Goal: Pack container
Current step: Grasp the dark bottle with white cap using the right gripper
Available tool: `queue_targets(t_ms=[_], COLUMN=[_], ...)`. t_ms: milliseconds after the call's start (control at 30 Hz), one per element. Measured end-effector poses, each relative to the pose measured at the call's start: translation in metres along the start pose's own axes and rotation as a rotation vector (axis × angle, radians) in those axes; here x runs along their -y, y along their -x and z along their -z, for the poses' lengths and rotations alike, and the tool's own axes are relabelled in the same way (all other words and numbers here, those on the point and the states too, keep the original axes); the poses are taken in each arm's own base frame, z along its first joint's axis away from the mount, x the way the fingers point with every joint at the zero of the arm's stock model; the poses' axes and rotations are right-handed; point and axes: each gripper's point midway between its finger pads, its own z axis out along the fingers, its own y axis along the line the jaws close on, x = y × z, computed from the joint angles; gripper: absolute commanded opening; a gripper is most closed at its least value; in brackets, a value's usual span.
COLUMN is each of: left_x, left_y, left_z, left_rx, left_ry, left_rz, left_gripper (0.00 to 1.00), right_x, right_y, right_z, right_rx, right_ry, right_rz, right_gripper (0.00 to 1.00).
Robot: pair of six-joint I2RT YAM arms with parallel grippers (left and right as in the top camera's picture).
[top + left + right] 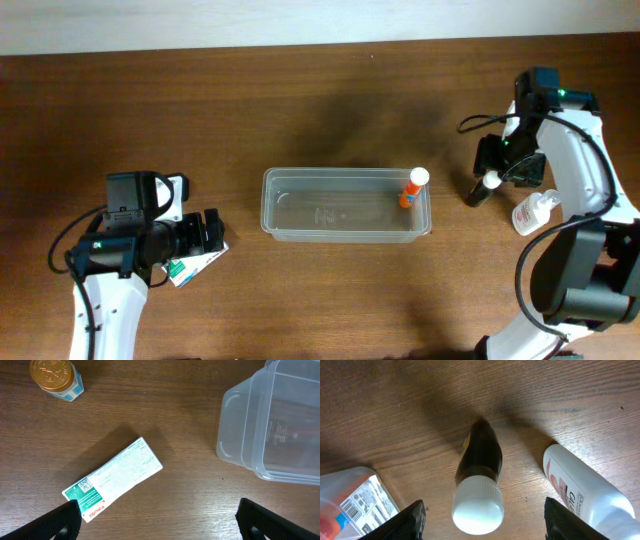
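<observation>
My right gripper grabs the dark bottle by its white cap next, so the bottle's base stays free to stand in the container (345,232).
The clear plastic container (345,232) sits mid-table and holds an orange bottle with a white cap (413,187) at its right end. Its corner shows in the left wrist view (250,445). My left gripper (208,233) is open above a white and green medicine box (192,267), which lies flat in the left wrist view (112,479). My right gripper (497,172) is open around a dark bottle with a white cap (479,482), standing upright between the fingers, not touched. A white pump bottle (533,211) lies to its right; it also shows in the right wrist view (580,492).
A small jar with a gold lid (54,376) stands near the box, hidden under my left arm in the overhead view. The table's far edge meets a white wall (300,20).
</observation>
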Motion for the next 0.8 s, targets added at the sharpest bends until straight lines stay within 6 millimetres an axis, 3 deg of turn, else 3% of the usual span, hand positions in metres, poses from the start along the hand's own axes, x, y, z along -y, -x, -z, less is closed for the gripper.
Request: queue_targets(t_ms=[533, 800], left_x=[0.000, 0.000], left_y=[0.000, 0.000], left_z=[0.000, 0.000], left_rx=[0.000, 0.000], left_ry=[0.000, 0.000], left_rz=[0.000, 0.000], left_gripper=[0.99, 0.99], right_x=[0.001, 0.001], right_y=[-0.005, -0.005], right_z=[-0.011, -0.015], right_rx=[-0.023, -0.021], right_ry=[-0.003, -0.003], right_rz=[0.001, 0.002], right_gripper=[0.58, 0.40])
